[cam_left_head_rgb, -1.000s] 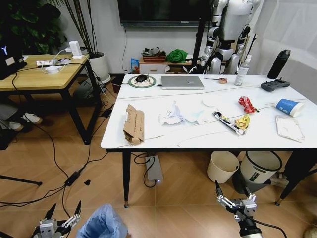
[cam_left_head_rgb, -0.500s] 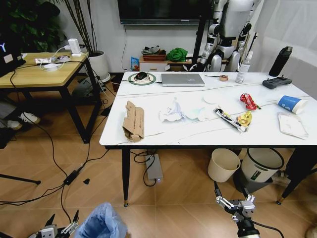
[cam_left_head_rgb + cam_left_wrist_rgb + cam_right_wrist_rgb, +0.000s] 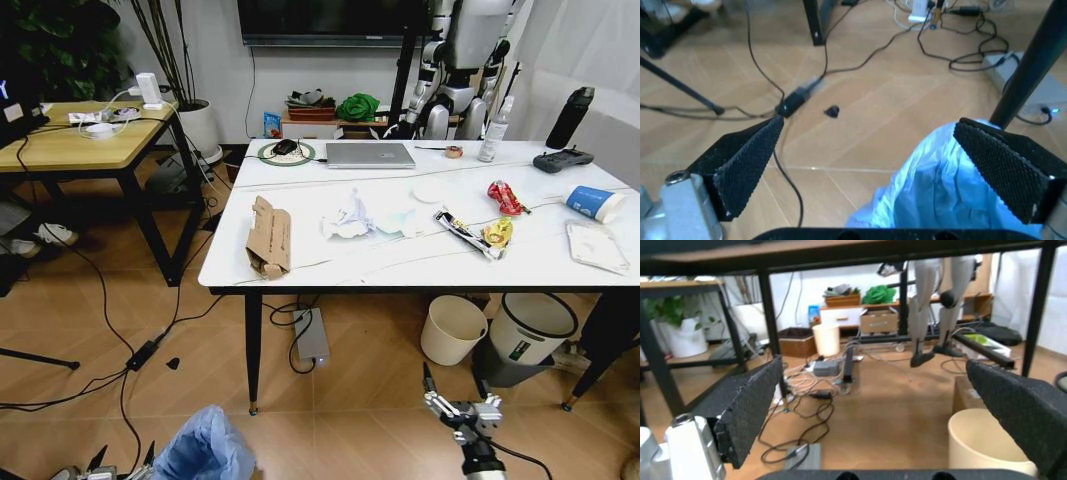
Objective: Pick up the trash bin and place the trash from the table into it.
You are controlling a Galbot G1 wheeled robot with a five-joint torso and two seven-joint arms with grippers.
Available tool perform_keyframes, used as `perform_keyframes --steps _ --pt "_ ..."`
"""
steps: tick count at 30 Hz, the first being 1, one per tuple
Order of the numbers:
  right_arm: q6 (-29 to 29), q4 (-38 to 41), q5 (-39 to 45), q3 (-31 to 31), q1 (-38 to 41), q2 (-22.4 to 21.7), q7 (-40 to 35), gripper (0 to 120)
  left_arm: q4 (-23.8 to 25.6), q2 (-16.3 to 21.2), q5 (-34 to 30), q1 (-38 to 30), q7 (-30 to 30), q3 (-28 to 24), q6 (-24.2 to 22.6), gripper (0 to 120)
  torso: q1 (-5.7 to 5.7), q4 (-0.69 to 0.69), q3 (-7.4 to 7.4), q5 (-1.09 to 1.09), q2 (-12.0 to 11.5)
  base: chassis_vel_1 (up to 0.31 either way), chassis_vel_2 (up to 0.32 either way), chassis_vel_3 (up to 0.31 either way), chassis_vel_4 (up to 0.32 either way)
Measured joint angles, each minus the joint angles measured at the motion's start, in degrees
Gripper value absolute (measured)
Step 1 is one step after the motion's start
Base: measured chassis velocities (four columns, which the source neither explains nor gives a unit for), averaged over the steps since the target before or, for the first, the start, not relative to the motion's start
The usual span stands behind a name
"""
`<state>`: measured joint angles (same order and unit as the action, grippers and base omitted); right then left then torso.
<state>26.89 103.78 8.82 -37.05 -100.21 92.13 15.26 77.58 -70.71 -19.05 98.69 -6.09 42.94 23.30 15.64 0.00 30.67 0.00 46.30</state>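
Note:
My left gripper pinches the bag by its thin upright rim next, since the bag's opening spreads too wide for the fingers to span.
The trash bin point(image 3: 205, 447), lined with a crinkly light-blue bag point(image 3: 953, 190), stands on the floor in front of the table's left end. My left gripper point(image 3: 123, 458) hangs open just left of it, apart from the bag point(image 3: 869, 122). My right gripper point(image 3: 452, 378) is open low in front of the table point(image 3: 400, 270), facing under it point(image 3: 873, 362). On the table lies the trash: torn cardboard point(image 3: 268, 238), crumpled white paper point(image 3: 350, 220), a black-silver wrapper point(image 3: 458, 232), a yellow wrapper point(image 3: 495, 235), a red wrapper point(image 3: 503, 197), a paper cup point(image 3: 592, 203) and a flat white packet point(image 3: 597, 247).
A cream bucket point(image 3: 453, 330) and a grey-black bin point(image 3: 527, 335) stand under the table's right half. A laptop point(image 3: 370, 155) and black controller point(image 3: 557, 159) rest at the table's back. Cables point(image 3: 140, 355) and a power strip point(image 3: 311, 337) lie on the floor; a wooden desk point(image 3: 75, 140) is at left.
The whole head view has shifted a little, so the camera moved. My right gripper sits slightly further left in it; the left one has sunk to the bottom edge beside the bin.

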Motion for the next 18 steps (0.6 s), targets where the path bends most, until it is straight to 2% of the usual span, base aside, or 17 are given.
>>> perform_keyframes --steps 9,18 --pt "1.39 -1.45 -1.32 0.55 -0.82 0.0 -0.01 100 -5.9 -1.01 -0.66 -3.01 -0.58 -1.58 -0.9 100 -1.08 0.0 -1.51 0.0 -2.58 0.0 0.0 0.0 0.0" --pt "1.92 -1.81 -1.06 0.4 -1.33 0.0 -0.04 100 -9.75 -1.78 -0.09 -5.04 -0.74 -1.92 -1.5 100 -1.88 0.0 -2.65 0.0 -4.53 0.0 0.0 0.0 0.0"
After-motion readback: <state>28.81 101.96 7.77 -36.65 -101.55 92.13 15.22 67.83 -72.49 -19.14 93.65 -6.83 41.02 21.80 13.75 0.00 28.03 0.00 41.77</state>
